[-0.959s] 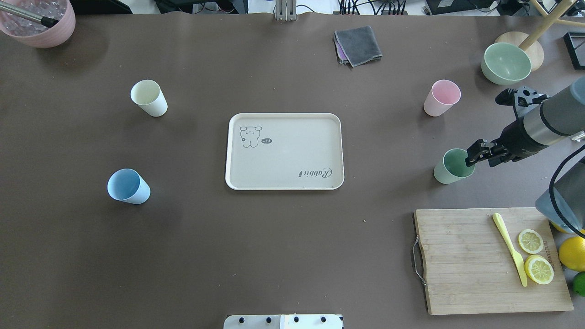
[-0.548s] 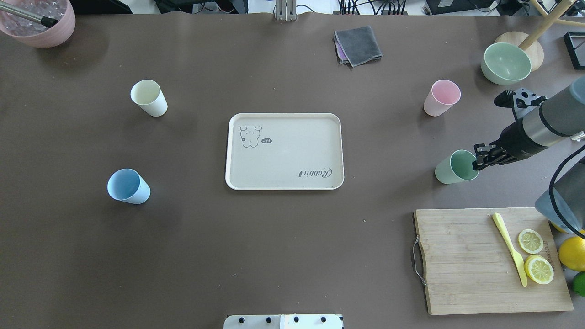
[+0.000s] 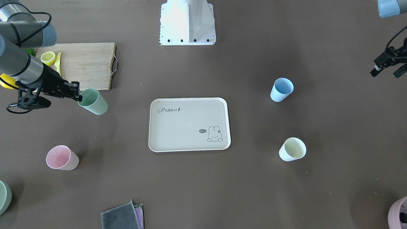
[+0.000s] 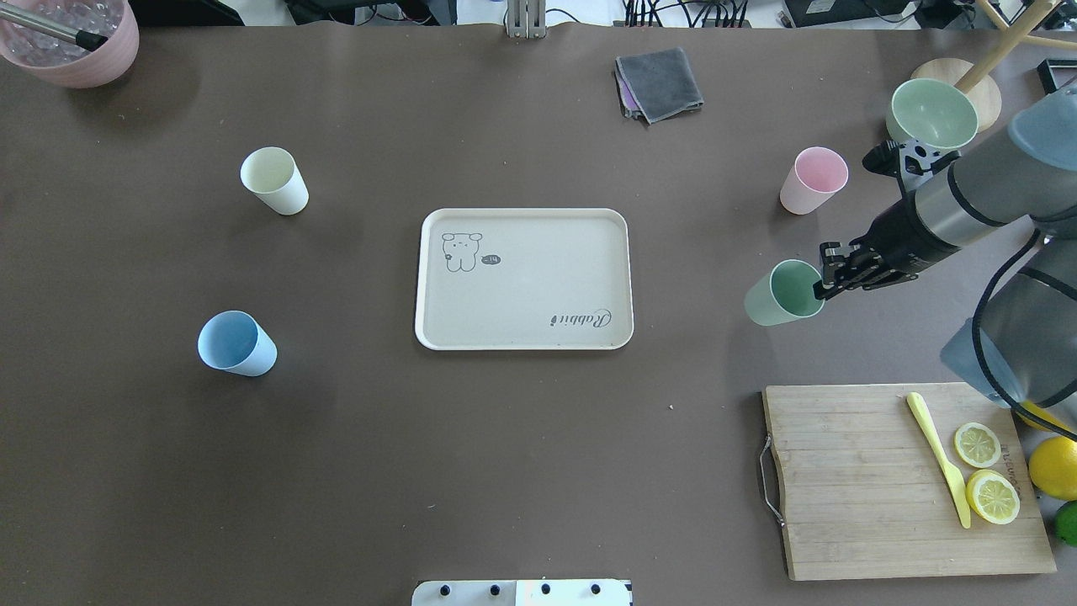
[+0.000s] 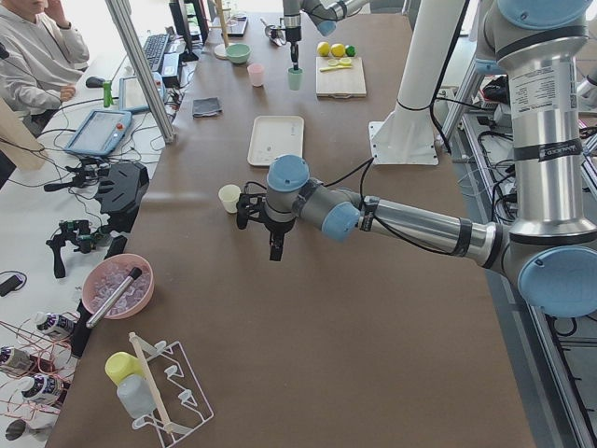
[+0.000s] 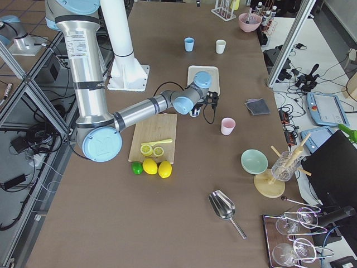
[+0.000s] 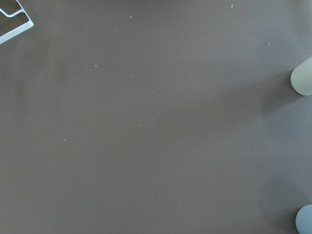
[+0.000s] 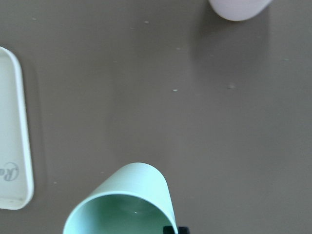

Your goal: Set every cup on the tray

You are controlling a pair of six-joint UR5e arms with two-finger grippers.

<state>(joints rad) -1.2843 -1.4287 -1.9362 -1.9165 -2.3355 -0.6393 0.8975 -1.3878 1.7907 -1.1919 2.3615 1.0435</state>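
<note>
Next, my left gripper takes hold of the light blue cup by its rim (image 3: 282, 78) to set the cup on the tray (image 3: 189, 122).
My right gripper (image 4: 823, 282) is shut on the rim of the mint green cup (image 4: 784, 293) and holds it tilted above the table, right of the cream tray (image 4: 522, 286). The cup also shows in the front view (image 3: 93, 101) and the right wrist view (image 8: 126, 200). The pink cup (image 4: 812, 179) stands behind it. The cream-yellow cup (image 4: 275, 179) and the blue cup (image 4: 236, 343) stand left of the tray. My left gripper (image 3: 385, 67) hangs open and empty beyond the blue cup, out of the overhead view.
A wooden cutting board (image 4: 858, 480) with lemon slices and a yellow knife lies at the near right. A green bowl (image 4: 931, 115) is at the far right. A grey cloth (image 4: 659, 82) lies behind the tray. A pink bowl (image 4: 76, 50) sits at the far left corner.
My right gripper has pinched the mint green cup's rim, lifted it and carried it left toward the tray. The other cups and the tray have not moved.
</note>
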